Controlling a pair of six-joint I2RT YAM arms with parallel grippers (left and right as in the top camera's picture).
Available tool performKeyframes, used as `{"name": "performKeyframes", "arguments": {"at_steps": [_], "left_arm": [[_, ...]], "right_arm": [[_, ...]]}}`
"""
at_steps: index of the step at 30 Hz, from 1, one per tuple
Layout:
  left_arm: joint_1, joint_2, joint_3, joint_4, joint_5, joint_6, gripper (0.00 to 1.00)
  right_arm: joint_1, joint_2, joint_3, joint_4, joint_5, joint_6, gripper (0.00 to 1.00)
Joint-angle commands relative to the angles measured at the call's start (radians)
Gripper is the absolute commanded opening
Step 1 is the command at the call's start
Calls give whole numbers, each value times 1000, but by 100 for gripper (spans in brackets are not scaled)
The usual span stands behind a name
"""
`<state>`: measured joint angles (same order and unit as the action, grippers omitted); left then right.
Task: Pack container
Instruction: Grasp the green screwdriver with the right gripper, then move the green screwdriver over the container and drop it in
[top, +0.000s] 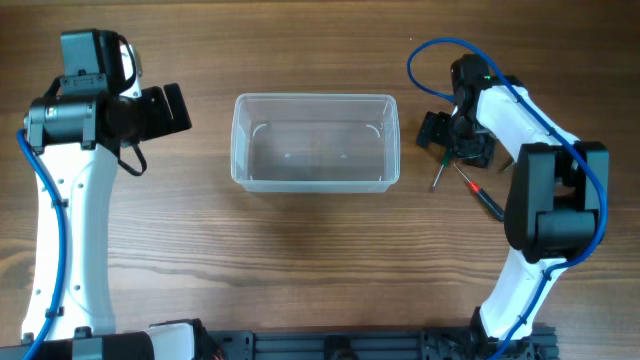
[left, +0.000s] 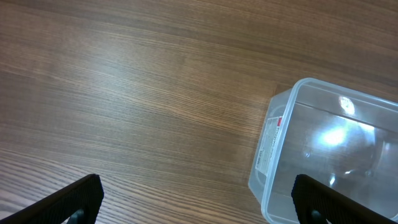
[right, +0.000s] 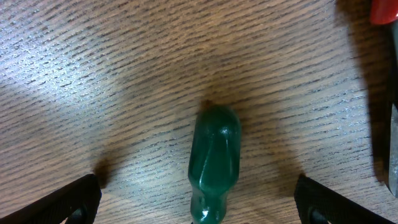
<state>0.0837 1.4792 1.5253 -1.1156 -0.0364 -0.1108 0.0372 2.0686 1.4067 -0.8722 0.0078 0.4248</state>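
Note:
My right gripper should close now. The green-handled screwdriver's narrow handle neck is between its fingers and would be caught.
The container (top: 315, 180), a clear rectangular tub, stands empty at the table's middle; its left end shows in the left wrist view (left: 273, 155). My left gripper (top: 170, 108) is open and empty, raised over bare wood left of the tub. My right gripper (top: 455, 138) is open, low over a green-handled screwdriver (right: 214, 158) that lies on the table between the fingertips (right: 199, 202), untouched. Its shaft shows in the overhead view (top: 438, 177). A red-handled screwdriver (top: 478, 190) lies beside it.
A red handle tip (right: 384, 9) and a dark tool edge (right: 392, 146) sit at the right of the right wrist view. The blue cable (top: 440, 60) loops above the right arm.

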Motion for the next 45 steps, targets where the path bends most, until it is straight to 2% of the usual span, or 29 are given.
{"name": "performKeyframes", "arguments": {"at_steps": [1, 8, 10, 12, 14, 17, 18, 21, 28, 29, 35, 40, 43, 45], "left_arm": [[6, 8, 13, -1, 9, -10, 100], [6, 8, 13, 0, 9, -10, 100], [6, 8, 13, 0, 9, -10, 100], [6, 8, 13, 0, 9, -10, 100], [6, 8, 13, 0, 9, -10, 100], [6, 8, 13, -1, 9, -10, 100], [6, 8, 13, -1, 9, -10, 100], [6, 8, 13, -1, 9, -10, 100], [6, 8, 13, -1, 9, -10, 100], [6, 8, 13, -2, 9, -10, 100], [6, 8, 13, -1, 9, -9, 100], [6, 8, 13, -3, 9, -10, 100], [6, 8, 13, -4, 9, -10, 100], [6, 8, 13, -4, 9, -10, 100]], "right_arm": [[-6, 23, -11, 13, -8, -7, 100], [-5, 23, -74, 55, -63, -6, 100], [-5, 23, -92, 57, -65, -3, 97], [-5, 23, -92, 57, -69, -3, 83], [-5, 23, -92, 56, -77, -3, 62], [-5, 23, -92, 56, -92, -2, 46], [-5, 23, -92, 56, -95, -3, 38], [-5, 23, -92, 51, -99, -3, 24], [-5, 23, -92, 45, -99, -3, 10], [-5, 22, -92, 46, -99, -5, 5], [-5, -28, 38, -68, -93, -93, 4], [31, -211, 295, -190, -68, -195, 4], [117, -299, 403, -189, -76, -356, 4], [225, -326, 434, -188, -137, -599, 4]]}}
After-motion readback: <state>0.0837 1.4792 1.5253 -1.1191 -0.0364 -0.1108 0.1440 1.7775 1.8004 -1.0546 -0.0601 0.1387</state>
